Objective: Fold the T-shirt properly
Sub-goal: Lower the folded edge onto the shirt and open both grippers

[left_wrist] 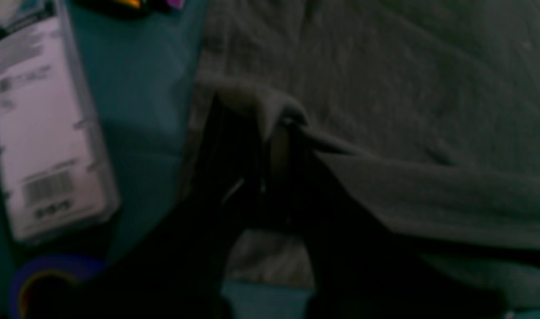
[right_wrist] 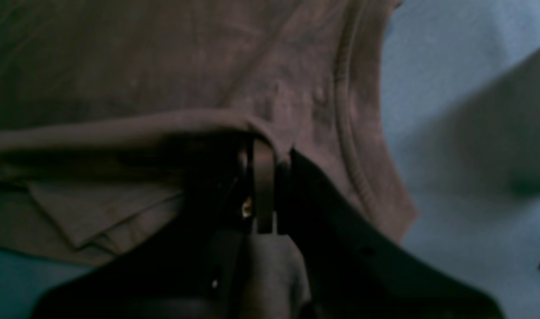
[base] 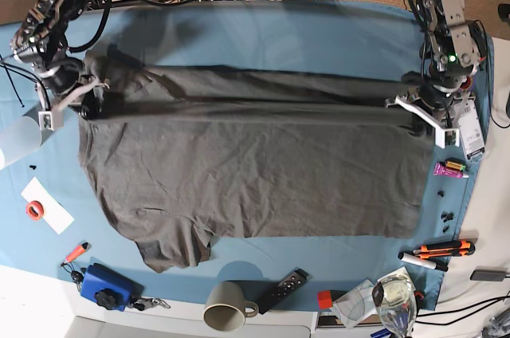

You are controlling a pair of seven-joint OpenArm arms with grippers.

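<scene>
The T-shirt stays in my right gripper for now; I should move its folded edge [base: 239,106] about 6 cm outward and about 2 cm down first, then let go. That edge stretches taut above the lower layer.
The dark grey T-shirt [base: 247,163] lies spread wide across the blue table cloth [base: 279,35], with its top part doubled over along a horizontal fold. My right gripper [base: 89,105] is at the shirt's left end in the base view. In the right wrist view it [right_wrist: 270,153] is shut on a fold of the shirt's edge [right_wrist: 163,124], near the ribbed collar [right_wrist: 350,115]. My left gripper [base: 410,107] is at the shirt's right end. In the left wrist view it [left_wrist: 281,126] is shut on a pinched ridge of the shirt [left_wrist: 385,88].
A barcoded package [left_wrist: 44,128] and a blue tape roll [left_wrist: 44,283] lie beside my left gripper. A white cup [base: 16,140] stands at the left edge. A mug [base: 225,312], a remote [base: 285,286], markers [base: 437,252] and a blue tool [base: 102,286] lie along the front.
</scene>
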